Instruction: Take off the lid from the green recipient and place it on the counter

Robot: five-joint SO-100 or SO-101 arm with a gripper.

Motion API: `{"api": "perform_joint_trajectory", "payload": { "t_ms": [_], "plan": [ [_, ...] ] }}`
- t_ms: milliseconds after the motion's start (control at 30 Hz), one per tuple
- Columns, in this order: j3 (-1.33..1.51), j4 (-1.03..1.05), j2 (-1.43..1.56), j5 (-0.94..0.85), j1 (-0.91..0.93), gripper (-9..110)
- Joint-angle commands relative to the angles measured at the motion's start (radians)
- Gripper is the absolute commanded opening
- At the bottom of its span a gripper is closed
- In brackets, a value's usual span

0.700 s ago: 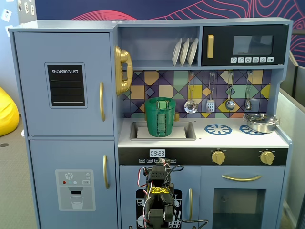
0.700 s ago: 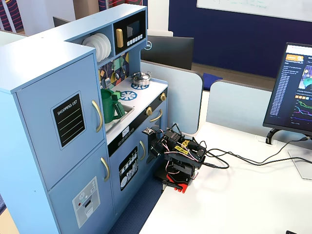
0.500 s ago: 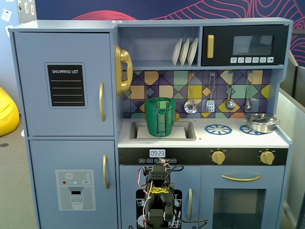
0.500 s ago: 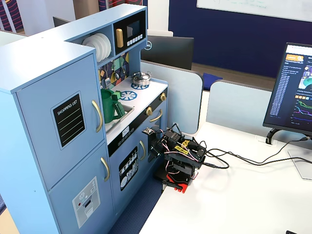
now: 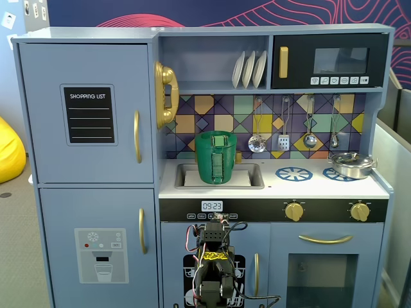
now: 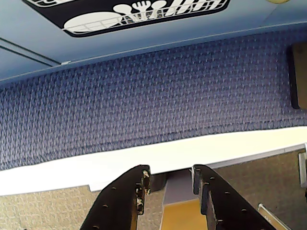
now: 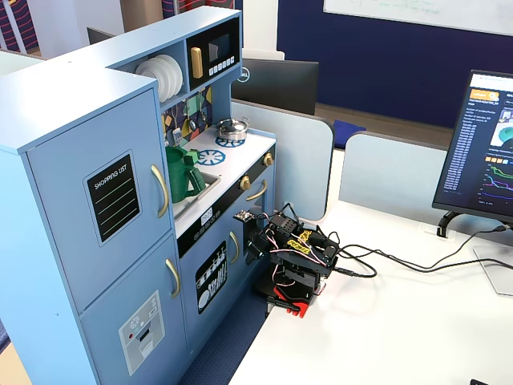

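Next, my gripper takes hold of the round green lid by its pale-green block handle (image 5: 219,140) to take the lid off the green recipient (image 5: 216,160).
The green recipient (image 5: 216,160) stands in the recessed sink of the white counter (image 5: 308,187); it also shows in the other fixed view (image 7: 183,176). The lid (image 5: 218,137) sits on its top, its small block handle showing at the rim. My arm (image 5: 214,263) is folded low in front of the cabinet doors, well below the counter, and shows on the white desk (image 7: 292,261). In the wrist view my gripper (image 6: 171,173) is open and empty, pointing down at blue carpet and a white edge. The recipient and the lid are out of the wrist view.
A silver pan (image 5: 351,165) sits on the right burner ring. Utensils (image 5: 284,131) hang on the back wall. A gold phone (image 5: 166,94) hangs left of the sink. Cables (image 7: 401,265) run across the desk, and a monitor (image 7: 485,152) stands at the right.
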Motion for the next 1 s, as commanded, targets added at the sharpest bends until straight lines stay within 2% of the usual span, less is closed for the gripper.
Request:
{"api": "perform_joint_trajectory", "payload": {
  "t_ms": [0, 167, 200, 300, 400, 500, 967],
  "plan": [
    [-0.196, -0.178, -0.063, -0.078, 0.032, 0],
    [-0.505, -0.666, -0.236, -0.181, 0.002, 0],
    [-0.551, -0.756, -0.275, -0.173, -0.005, 2],
    [-0.661, -0.917, -0.374, -0.126, -0.002, 21],
    [-0.730, -0.989, -0.446, -0.127, 0.032, 34],
    [-0.770, -1.015, -0.494, -0.127, 0.077, 41],
    [-0.963, -1.062, -0.692, -0.143, 0.089, 40]
  ]
}}
